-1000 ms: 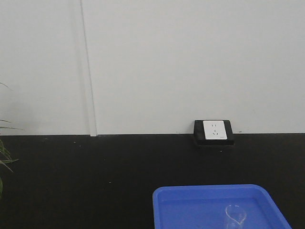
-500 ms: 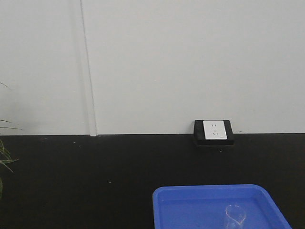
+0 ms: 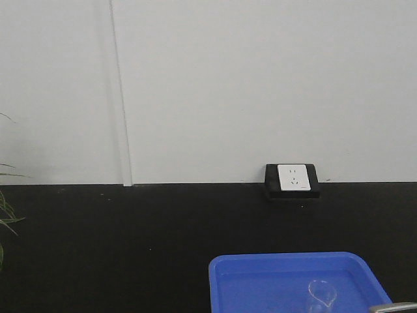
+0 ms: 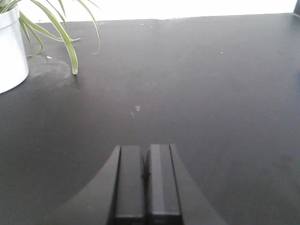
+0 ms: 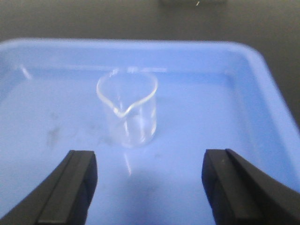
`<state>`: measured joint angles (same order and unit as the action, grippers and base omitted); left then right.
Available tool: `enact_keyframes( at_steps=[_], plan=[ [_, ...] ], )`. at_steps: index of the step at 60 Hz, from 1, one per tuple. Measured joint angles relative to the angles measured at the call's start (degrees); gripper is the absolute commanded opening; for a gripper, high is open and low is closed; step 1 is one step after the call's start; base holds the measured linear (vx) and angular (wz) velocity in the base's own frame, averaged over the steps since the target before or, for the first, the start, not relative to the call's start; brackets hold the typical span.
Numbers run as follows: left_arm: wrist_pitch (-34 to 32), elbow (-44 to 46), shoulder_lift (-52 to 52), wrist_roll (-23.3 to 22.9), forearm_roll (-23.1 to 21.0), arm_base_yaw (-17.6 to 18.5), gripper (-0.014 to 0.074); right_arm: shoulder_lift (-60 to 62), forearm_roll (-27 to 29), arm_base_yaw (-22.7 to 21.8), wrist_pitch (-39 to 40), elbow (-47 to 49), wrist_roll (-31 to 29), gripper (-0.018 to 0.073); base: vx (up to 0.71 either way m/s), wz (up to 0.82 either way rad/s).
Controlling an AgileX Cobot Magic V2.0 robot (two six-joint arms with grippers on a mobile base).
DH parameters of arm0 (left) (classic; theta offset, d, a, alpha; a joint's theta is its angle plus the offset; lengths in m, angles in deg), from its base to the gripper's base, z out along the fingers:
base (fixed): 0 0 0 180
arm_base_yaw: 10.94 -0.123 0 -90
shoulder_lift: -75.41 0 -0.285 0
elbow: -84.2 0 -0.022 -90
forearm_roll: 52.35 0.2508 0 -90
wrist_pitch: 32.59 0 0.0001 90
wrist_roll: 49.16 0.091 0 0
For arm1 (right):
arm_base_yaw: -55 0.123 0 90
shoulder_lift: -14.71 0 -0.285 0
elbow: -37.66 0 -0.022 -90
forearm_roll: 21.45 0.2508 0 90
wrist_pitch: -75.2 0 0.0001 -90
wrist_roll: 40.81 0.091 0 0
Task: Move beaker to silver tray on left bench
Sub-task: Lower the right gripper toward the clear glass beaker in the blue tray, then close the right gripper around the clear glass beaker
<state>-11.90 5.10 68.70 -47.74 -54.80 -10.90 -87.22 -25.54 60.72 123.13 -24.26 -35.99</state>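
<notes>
The beaker needs to go to the silver tray, so my right gripper should next grip its clear cylindrical body (image 3: 321,298).
The small clear glass beaker (image 5: 127,108) stands upright in the blue plastic tray (image 5: 140,44), its spout turned towards my right gripper (image 5: 149,159). That gripper is open and empty, its two black fingers wide apart just short of the beaker, low over the tray floor. In the front view the beaker (image 3: 320,297) shows at the bottom right inside the blue tray (image 3: 260,274), and a grey sliver of the right gripper (image 3: 394,306) shows at the bottom right edge. My left gripper (image 4: 145,147) is shut and empty above the black bench top (image 4: 211,84). The silver tray is out of view.
A white pot (image 4: 9,51) with long green leaves stands at the far left of the bench top. A white wall socket in a black box (image 3: 292,177) sits at the back of the bench against the white wall. Leaf tips (image 3: 5,215) show at the left edge.
A grey sliver of my right gripper has come into the bottom right corner of the front view. The beaker and the blue tray have not moved.
</notes>
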Motion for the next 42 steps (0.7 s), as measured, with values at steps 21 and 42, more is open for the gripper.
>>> enact_keyframes(
  at_steps=[21, 42],
  plan=[
    [0.0, 0.0, 0.0, 0.0, 0.0, 0.0, 0.0001, -10.7, -2.3, 0.0, 4.0, 8.3, -0.1, 0.0535, 0.00, 0.00],
    [0.0, 0.0, 0.0, 0.0, 0.0, 0.0, 0.0001, -18.9, -3.8, 0.0, 0.0, 20.1, -0.1, 0.0532, 0.00, 0.00]
  ],
)
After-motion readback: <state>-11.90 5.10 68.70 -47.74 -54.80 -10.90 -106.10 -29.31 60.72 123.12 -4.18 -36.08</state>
